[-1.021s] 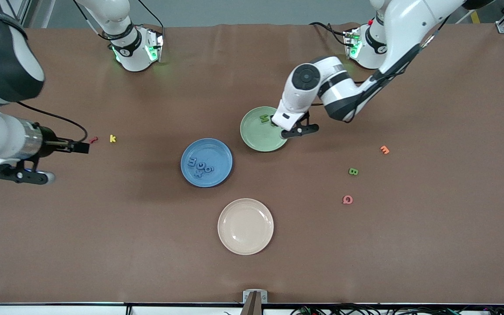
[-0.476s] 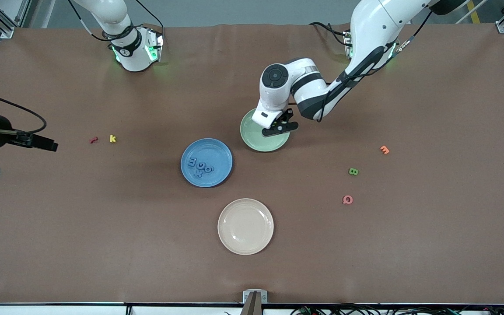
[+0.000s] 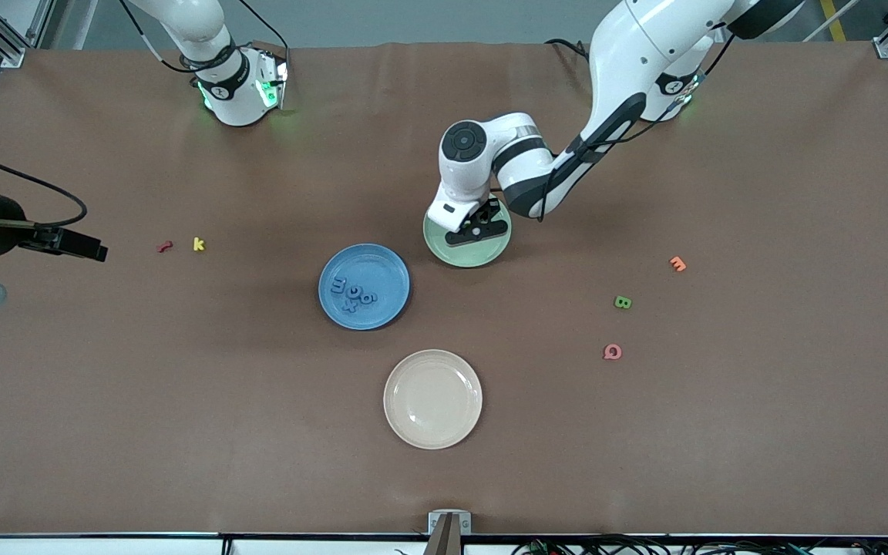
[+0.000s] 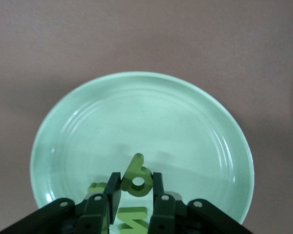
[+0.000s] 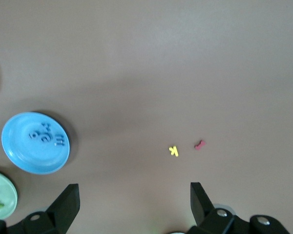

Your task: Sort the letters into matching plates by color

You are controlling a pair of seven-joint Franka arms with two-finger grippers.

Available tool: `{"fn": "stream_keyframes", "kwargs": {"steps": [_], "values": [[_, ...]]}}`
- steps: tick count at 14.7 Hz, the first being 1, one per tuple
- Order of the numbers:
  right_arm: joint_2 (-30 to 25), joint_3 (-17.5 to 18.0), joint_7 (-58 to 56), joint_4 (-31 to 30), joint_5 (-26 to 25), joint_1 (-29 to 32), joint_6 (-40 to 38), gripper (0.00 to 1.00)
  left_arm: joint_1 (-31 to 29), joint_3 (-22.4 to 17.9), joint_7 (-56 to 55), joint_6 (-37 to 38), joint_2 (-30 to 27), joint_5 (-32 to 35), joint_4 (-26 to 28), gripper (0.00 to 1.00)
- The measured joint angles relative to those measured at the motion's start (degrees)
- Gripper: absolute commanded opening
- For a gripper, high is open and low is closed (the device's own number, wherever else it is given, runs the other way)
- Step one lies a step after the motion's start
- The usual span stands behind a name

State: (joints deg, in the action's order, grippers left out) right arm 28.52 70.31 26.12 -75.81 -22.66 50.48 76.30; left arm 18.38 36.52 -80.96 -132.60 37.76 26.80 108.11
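I should release the letter from my left gripper, since the green letter (image 4: 132, 168) is low over the pale green plate (image 4: 149, 122) and would land in the plate if I opened now.
My left gripper (image 3: 476, 227) hangs over the pale green plate (image 3: 482, 253), shut on a green letter (image 4: 136, 170) shaped like a 6. Two more green letters lie in that plate under the jaws, one an N (image 4: 132, 217). The blue plate (image 3: 386, 266) sits nearer the front camera and holds several blue letters (image 3: 353, 293). A green B (image 3: 623, 302) lies on the table toward the left arm's end. My right gripper (image 5: 134, 204) is open and holds nothing; it waits in the air at the right arm's end of the table.
A cream plate (image 3: 432, 398) sits nearest the front camera. A yellow k (image 3: 198, 244) and a red letter (image 3: 164, 247) lie toward the right arm's end. An orange letter (image 3: 677, 264) and a pink Q (image 3: 612, 352) lie near the green B.
The left arm has carried the green letter from beside the green plate to over its middle. The right arm has risen higher over its own end of the table.
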Motion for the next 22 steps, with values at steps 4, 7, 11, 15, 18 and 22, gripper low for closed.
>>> {"fn": "stream_keyframes", "kwargs": {"steps": [4, 7, 11, 15, 18, 22], "values": [[-0.01, 2.23, 0.03, 0.01, 0.00, 1.13, -2.13, 1.00, 0.45, -0.19, -0.06, 0.00, 1.20, 0.00, -0.72, 0.37], [0.20, 6.84, -0.02, -1.09, 0.00, 6.60, -2.38, 1.00, 0.45, -0.26, -0.06, 0.00, 1.46, 0.00, -0.88, 0.94], [0.22, 9.79, -0.04, -2.43, 0.00, 9.01, -2.32, 1.00, 0.34, -0.31, -0.05, 0.00, 1.45, 0.00, -1.31, 0.96], [0.23, 6.96, -2.08, -2.82, -0.03, 5.81, -2.28, 1.00, -2.07, -0.42, 2.53, 0.04, 0.60, 0.00, -1.51, 0.96], [0.24, 3.79, -3.96, -1.88, -0.03, 3.15, -2.39, 1.00, -5.57, -0.47, 7.95, 0.16, -1.78, 0.00, 0.14, 0.96], [0.23, -0.04, -6.12, 1.29, -0.03, -0.46, -3.78, 1.00, -10.55, -0.50, 14.98, 0.20, -6.10, 0.00, 5.34, 0.96]]}}
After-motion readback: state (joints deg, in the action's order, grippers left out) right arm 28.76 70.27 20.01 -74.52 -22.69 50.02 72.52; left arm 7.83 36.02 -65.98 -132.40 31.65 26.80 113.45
